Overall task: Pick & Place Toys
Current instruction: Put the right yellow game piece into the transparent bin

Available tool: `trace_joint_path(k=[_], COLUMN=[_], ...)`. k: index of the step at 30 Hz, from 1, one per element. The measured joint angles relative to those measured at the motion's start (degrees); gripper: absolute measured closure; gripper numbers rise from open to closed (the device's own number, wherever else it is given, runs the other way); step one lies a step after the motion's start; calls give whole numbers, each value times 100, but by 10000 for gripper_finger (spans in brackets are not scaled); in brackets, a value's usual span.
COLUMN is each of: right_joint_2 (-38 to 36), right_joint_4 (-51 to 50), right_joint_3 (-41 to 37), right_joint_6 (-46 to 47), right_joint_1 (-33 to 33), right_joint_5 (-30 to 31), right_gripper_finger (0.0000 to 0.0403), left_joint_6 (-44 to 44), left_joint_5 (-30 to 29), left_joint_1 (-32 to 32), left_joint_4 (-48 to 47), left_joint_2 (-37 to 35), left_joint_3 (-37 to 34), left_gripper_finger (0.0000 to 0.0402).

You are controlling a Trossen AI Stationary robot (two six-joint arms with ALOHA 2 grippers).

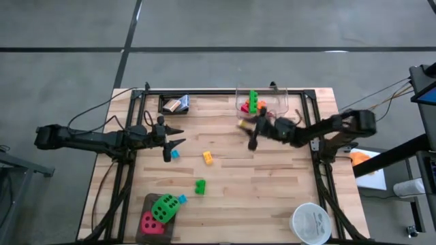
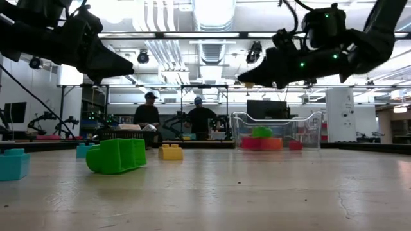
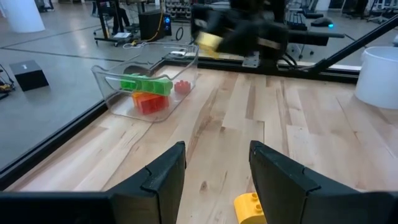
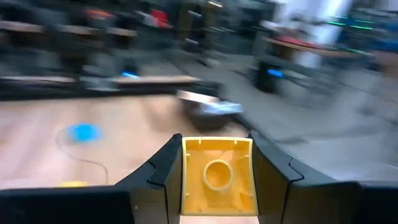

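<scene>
The yellow brick is still in front of the clear tub's near side and would fall short, so my right gripper moves it toward the tub next before opening.
My right gripper [image 1: 246, 131] is shut on a yellow brick [image 4: 216, 174], held in the air just in front of the clear tub [image 1: 262, 102]. The tub holds green, orange and red bricks. My left gripper [image 1: 175, 137] is open and empty above the table's left middle. Below it lies a small blue brick [image 1: 175, 154]. Another yellow brick [image 1: 208, 157] and a green brick [image 1: 199, 186] lie on the table. A green die [image 1: 163, 207] and a red die [image 1: 151, 222] sit on a dark mat at the near left. Card packs [image 1: 176, 104] lie at the far left. My right gripper pinches the yellow brick by two opposite side walls [image 4: 186, 177] between its two fingers. The brick's hollow underside faces the wrist camera. The fingers reach roughly level from the table's right side. The brick is lifted clear of the table [image 3: 210, 40].
A round white bowl [image 1: 311, 222] stands at the near right corner. A small blue brick [image 1: 182, 199] lies by the green die. A black frame [image 1: 225, 92] runs along the table's far edge and sides. People stand in the room beyond [image 2: 148, 112].
</scene>
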Motion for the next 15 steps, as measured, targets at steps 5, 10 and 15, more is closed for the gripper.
trace_joint_path(k=[5, 10, 15], right_joint_2=[-835, -1059, -1000], right_joint_4=[-2004, -3338, -3440], right_joint_3=[280, 571, 590], right_joint_6=[97, 662, 1023], right_joint_1=[-953, -1688, -1868], right_joint_5=[688, 728, 726], right_gripper_finger=[275, 275, 261], left_joint_6=[1, 1, 4], left_joint_5=[0, 0, 0], left_joint_1=[1, -1, 2], left_joint_4=[2, 0, 0], left_joint_2=[0, 0, 0], left_joint_3=[0, 0, 0], left_gripper_finger=[224, 224, 224])
